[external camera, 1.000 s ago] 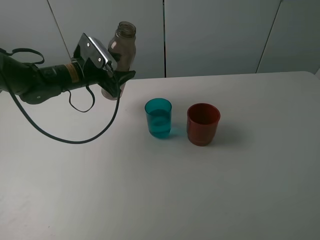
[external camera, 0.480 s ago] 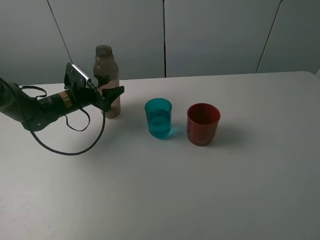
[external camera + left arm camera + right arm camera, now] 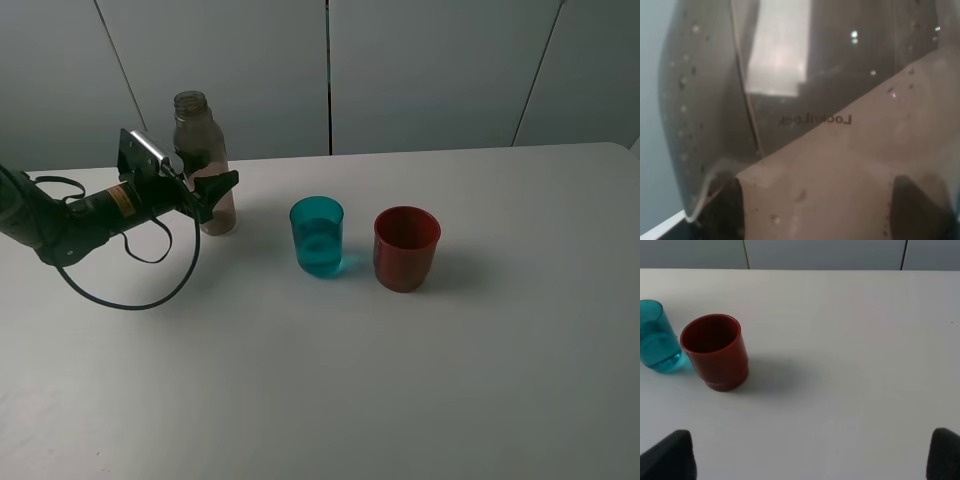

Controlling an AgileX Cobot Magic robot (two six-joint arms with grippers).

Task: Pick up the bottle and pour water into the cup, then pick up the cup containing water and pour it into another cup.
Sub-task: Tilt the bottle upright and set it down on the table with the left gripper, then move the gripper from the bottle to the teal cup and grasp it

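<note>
The bottle's base [image 3: 220, 228] meets the white tabletop with the bottle's body upright and the bottle would stay standing, so it is time for my left gripper to open now.
The smoky grey-brown bottle [image 3: 203, 160] stands upright at the left of the table, base down on or just at the surface. My left gripper [image 3: 212, 190] is shut on its lower body. In the left wrist view the bottle [image 3: 830, 100] fills the frame, with dark fingertips [image 3: 912, 207] on either side. The teal cup [image 3: 317, 236] holds water and stands in the middle, and it also shows in the right wrist view [image 3: 655, 337]. Just to its right is the red-brown cup [image 3: 406, 247] [image 3: 715, 351]. My right gripper [image 3: 807, 460] is open, well clear of both cups.
The white table [image 3: 330, 380] runs wide in front of the cups and off to the right. A grey panelled wall [image 3: 430, 70] rises behind its far edge. The left arm's black cable [image 3: 130, 300] loops over the table on the left.
My left arm has lowered the bottle from up in the air to the table and shifted it left, away from the teal cup. The cups have not moved.
</note>
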